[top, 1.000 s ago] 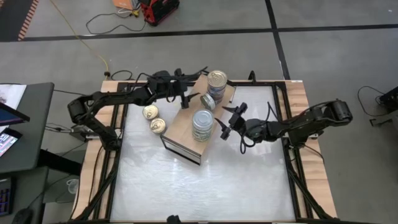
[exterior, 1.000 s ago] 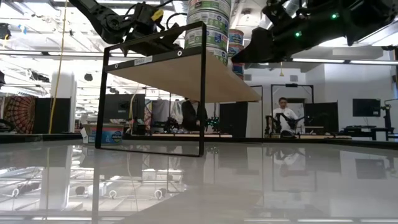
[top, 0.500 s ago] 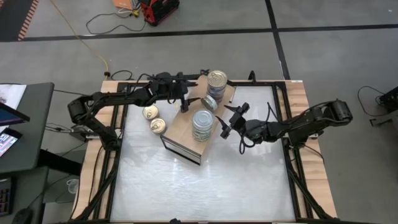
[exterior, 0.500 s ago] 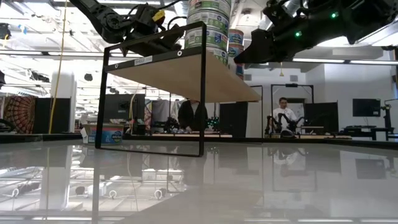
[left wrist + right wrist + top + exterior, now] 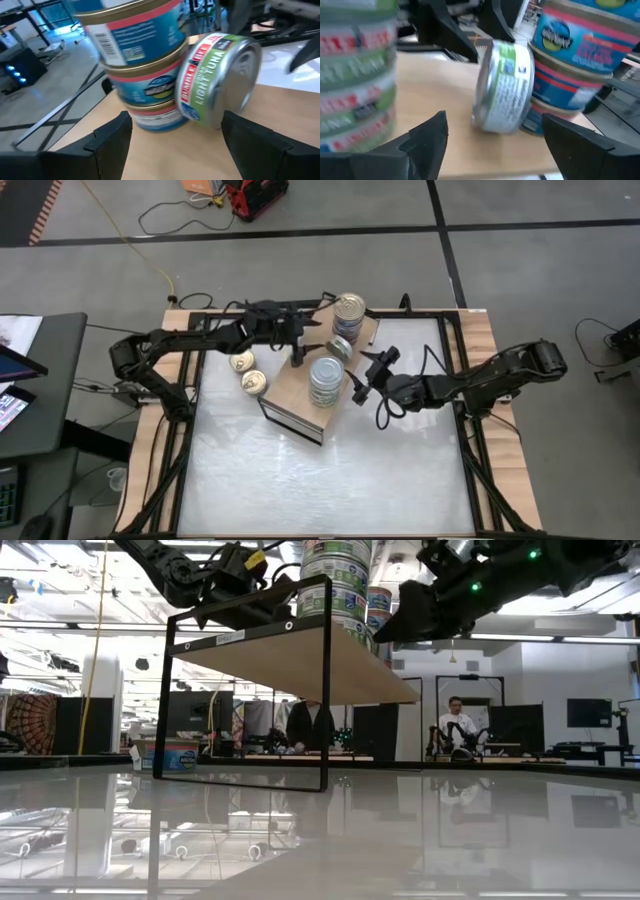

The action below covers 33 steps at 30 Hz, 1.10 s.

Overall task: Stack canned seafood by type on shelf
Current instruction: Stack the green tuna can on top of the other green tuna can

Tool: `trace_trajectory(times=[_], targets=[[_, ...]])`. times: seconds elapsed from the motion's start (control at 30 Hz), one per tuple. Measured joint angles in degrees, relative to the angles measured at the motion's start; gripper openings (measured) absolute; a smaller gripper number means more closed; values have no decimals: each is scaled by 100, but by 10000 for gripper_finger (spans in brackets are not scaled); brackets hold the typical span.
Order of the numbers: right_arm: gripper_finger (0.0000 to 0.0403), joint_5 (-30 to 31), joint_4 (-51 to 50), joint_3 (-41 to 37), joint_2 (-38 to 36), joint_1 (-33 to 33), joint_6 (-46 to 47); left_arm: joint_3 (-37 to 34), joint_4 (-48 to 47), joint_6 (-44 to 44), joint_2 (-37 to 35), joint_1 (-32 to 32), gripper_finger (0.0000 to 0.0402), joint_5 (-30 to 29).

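My right gripper needs to move toward the leaning green tin first and then close on it. My fingers stop short of the tin, so they would miss it if I closed now.
The tan plywood shelf stands on the white table. On its top are a stack of blue-labelled tins and a stack of green-labelled tins. Between them a single green tin stands on its rim on the shelf top and leans against the blue stack. My left gripper is open, just left of that tin. My right gripper is open on the tin's right side, past the shelf's right edge. Two gold-lidded tins lie on the table left of the shelf.
Wooden rails and dark frame bars border the table on both sides. White tabletop stretches from the shelf to the near edge. In the low view the shelf shows as an open dark frame, with people in the room behind.
My right gripper has edged slightly toward the shelf. The lone green tin has kept its tilt against the blue stack.
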Motion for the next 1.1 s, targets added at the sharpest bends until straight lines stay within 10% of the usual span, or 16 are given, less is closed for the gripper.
trace_trajectory(times=[1.1], targets=[[306,-488,1596,0,901,-640,-1164,-4,12,-15,0,-75,295,985]])
